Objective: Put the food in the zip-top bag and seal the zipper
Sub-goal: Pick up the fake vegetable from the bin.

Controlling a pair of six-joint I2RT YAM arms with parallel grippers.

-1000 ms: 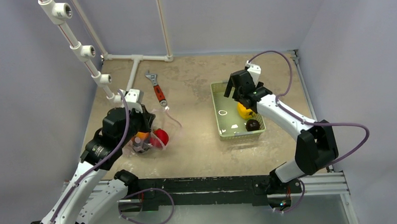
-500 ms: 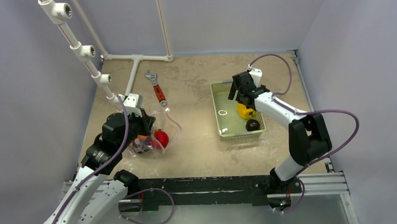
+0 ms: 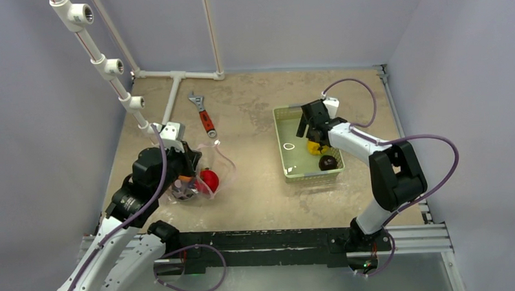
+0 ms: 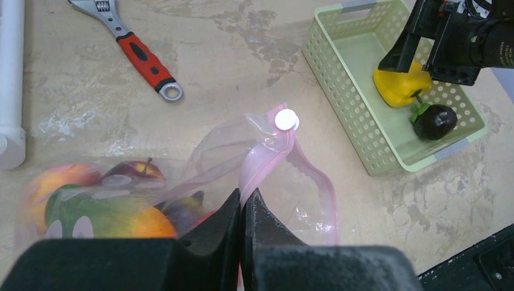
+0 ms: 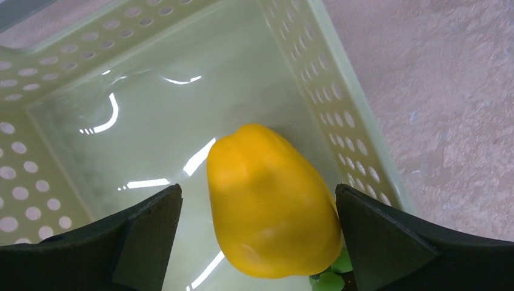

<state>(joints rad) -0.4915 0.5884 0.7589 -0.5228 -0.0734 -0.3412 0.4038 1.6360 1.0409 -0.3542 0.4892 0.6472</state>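
Observation:
I need to put the yellow pepper into the bag narrow end first, so my right gripper next grabs the yellow pepper across its sides near the wider end [image 3: 317, 147], and the narrow end enters the zip-top bag [image 3: 204, 167] first.
The clear zip-top bag [image 3: 204, 167] lies left of centre with several food pieces in it, among them a red tomato [image 3: 209, 179] and an orange-green piece [image 4: 115, 215]. My left gripper [image 4: 245, 197] is shut on the bag's pink zipper strip [image 4: 315, 179] near its white slider [image 4: 285, 119], and it also shows in the top view [image 3: 182, 179]. My right gripper [image 5: 257, 224] is open inside the pale green basket [image 3: 280, 145], one finger on each side of the yellow pepper [image 5: 273, 200], not touching it. A dark round piece [image 3: 328, 162] lies beside the pepper [image 3: 316, 147].
A red-handled wrench [image 3: 205, 117] lies behind the bag. White PVC pipes [image 3: 175, 76] run along the back and up the left side. The basket wall [image 5: 339, 115] is close on the right of my right gripper.
My right gripper has come down into the basket and now straddles the yellow pepper. My left gripper has shifted slightly, still shut on the bag.

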